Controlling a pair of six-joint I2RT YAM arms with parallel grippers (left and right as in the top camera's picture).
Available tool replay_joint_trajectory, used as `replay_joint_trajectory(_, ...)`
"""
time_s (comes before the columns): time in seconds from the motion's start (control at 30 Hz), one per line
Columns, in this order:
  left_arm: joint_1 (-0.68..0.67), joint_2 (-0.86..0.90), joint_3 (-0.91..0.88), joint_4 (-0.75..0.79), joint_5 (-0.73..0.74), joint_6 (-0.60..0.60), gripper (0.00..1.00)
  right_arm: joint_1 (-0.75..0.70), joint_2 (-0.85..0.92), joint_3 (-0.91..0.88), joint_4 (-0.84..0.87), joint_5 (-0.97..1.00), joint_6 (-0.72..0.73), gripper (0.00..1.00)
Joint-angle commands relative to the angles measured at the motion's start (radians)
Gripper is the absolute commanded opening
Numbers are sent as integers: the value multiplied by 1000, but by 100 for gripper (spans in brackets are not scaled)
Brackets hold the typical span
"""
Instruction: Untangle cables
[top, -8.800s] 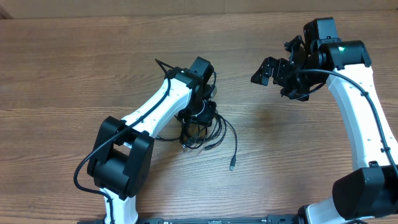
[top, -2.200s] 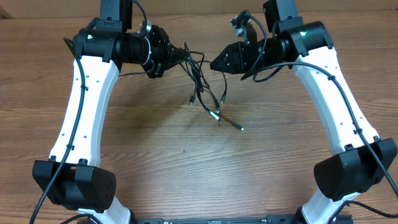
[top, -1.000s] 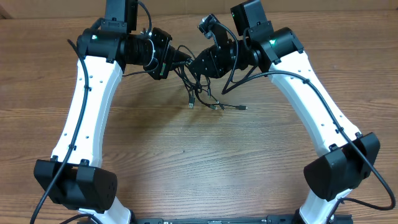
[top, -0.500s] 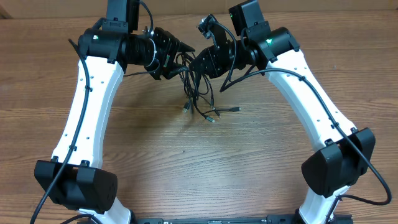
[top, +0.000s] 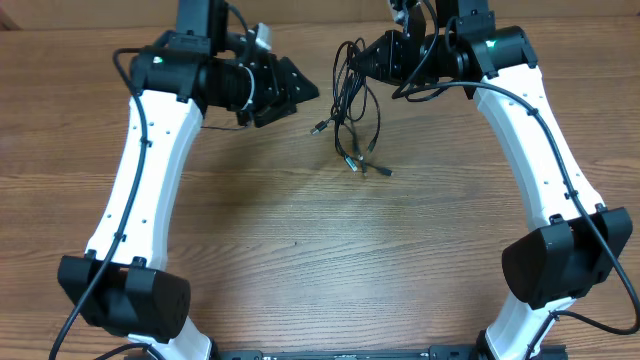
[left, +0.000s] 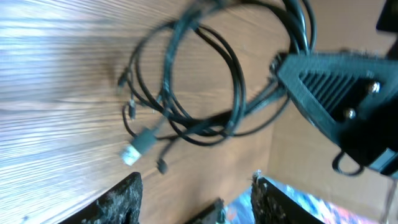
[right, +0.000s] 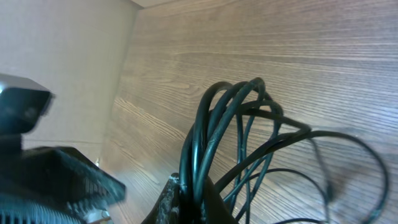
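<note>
I need to pull the tangle apart, so my left gripper should next grab a hanging cable loop on its near side, beside the place where my right gripper holds.
The cables are a bundle of thin black wires hanging from my right gripper, which is shut on the upper loops. Their silvery plug tips dangle over the wooden table. In the right wrist view the looped cables run down between the closed fingertips. My left gripper stands open and empty, a short way left of the bundle. In the left wrist view its two fingers frame the bottom edge, with the cables hanging free ahead of them.
The wooden table spreads below both raised arms. A beige wall or board runs along the far edge. The right gripper's black body shows close in the left wrist view.
The left gripper has opened and let go of the cables. The right gripper has shut on the bundle and carried it up and to the right, away from the left gripper.
</note>
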Motion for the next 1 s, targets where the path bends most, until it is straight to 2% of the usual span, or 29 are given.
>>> replay_joint_trajectory(0.0,-35,85,15,60,174,9,52,10,-62,36,6,-35,26,4)
replay_joint_trajectory(0.13,-52,174,15,229,252,-85,42,10,-62,36,-11,-35,22,4)
replay_joint_trajectory(0.4,-59,302,15,338,235,-157,39,10,-62,36,-23,-35,14,4)
replay_joint_trajectory(0.63,-87,349,15,534,381,-198,37,10,-62,36,-29,-35,6,4)
replay_joint_trajectory(0.73,-81,349,15,606,445,-198,25,10,-62,36,-29,-35,7,4)
replay_joint_trajectory(0.8,-86,349,15,626,492,-185,4,10,-62,36,-29,-35,7,4)
replay_joint_trajectory(0.97,-87,349,15,570,573,-40,4,5,-62,36,-53,20,20,4)
